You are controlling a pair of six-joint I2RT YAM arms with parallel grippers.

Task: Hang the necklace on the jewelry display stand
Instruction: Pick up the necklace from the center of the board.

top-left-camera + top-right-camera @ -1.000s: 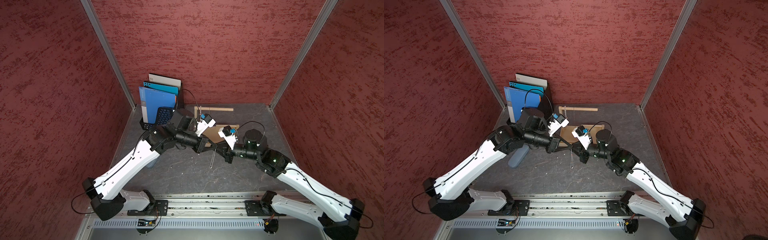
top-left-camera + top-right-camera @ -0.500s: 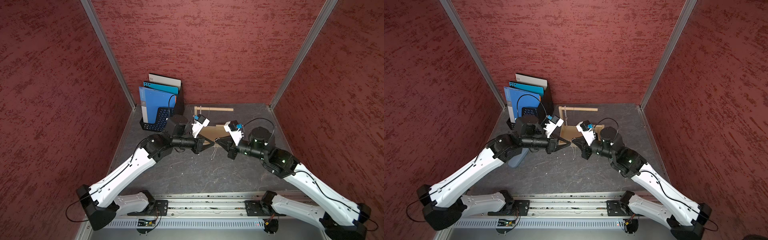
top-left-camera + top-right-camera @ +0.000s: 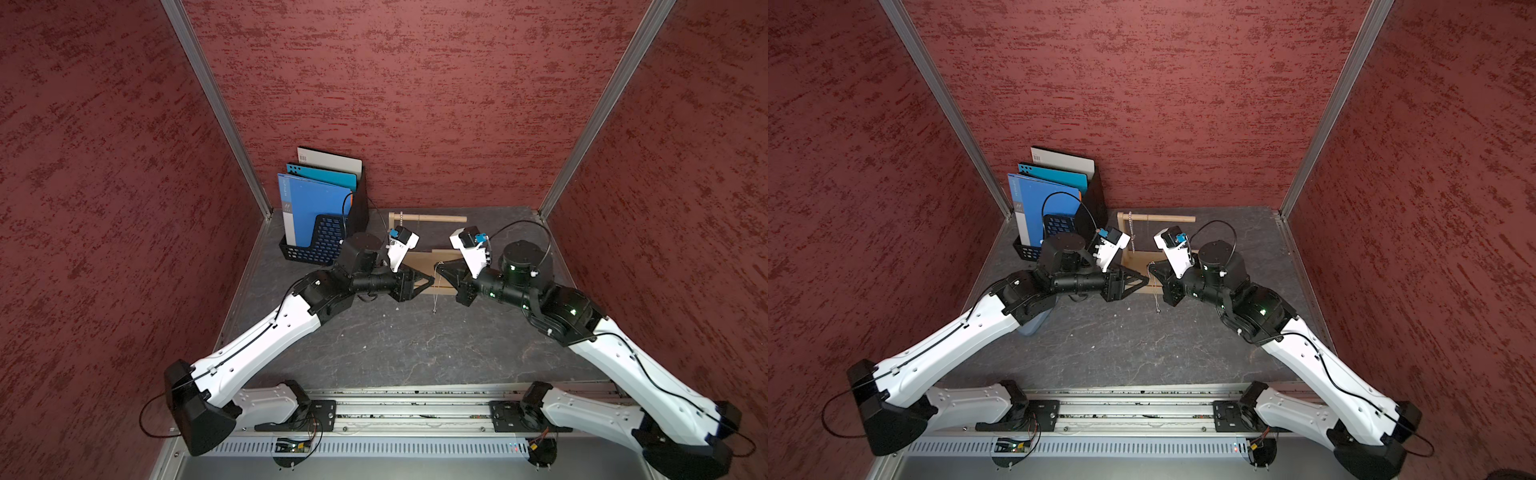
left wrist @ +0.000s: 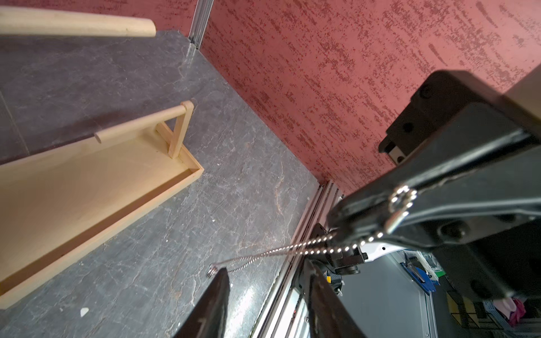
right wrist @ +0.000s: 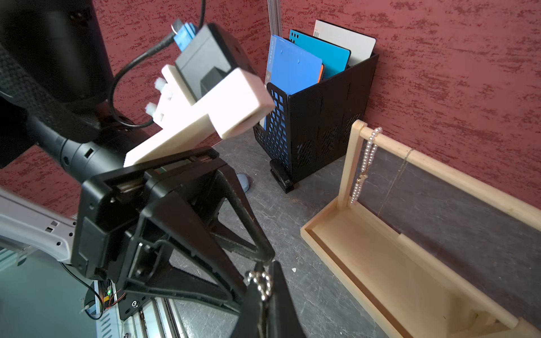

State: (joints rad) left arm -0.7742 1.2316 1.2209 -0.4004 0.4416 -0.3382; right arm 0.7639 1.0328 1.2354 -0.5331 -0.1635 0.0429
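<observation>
My left gripper will next grab the upper loop of the necklace beside my right gripper, to spread it over the dowel arm.
The necklace [image 3: 435, 291] is a thin silver ball chain. It hangs from my right gripper [image 3: 440, 268], which is shut on its upper loop [image 5: 260, 282], and its free end dangles just above the floor [image 3: 1157, 309]. My left gripper [image 3: 430, 280] faces the right one tip to tip, open, with the chain [image 4: 292, 248] passing in front of its fingers [image 4: 212, 301] and nothing held. The jewelry display stand [image 3: 419, 266] is pale wood. Its tray [image 5: 366, 263] lies just behind both grippers, and its long dowel arm [image 3: 432, 219] runs along the back wall.
A pearl strand [image 5: 366, 164] and a thin chain [image 5: 401, 172] hang on the dowel near the tall post. A black mesh file rack [image 3: 316, 245] with blue folders stands back left, a black stapler [image 5: 281, 175] beside it. Red walls enclose three sides.
My left gripper has opened and let go of the chain, which now hangs from the right gripper alone. Both grippers have moved back toward the stand.
</observation>
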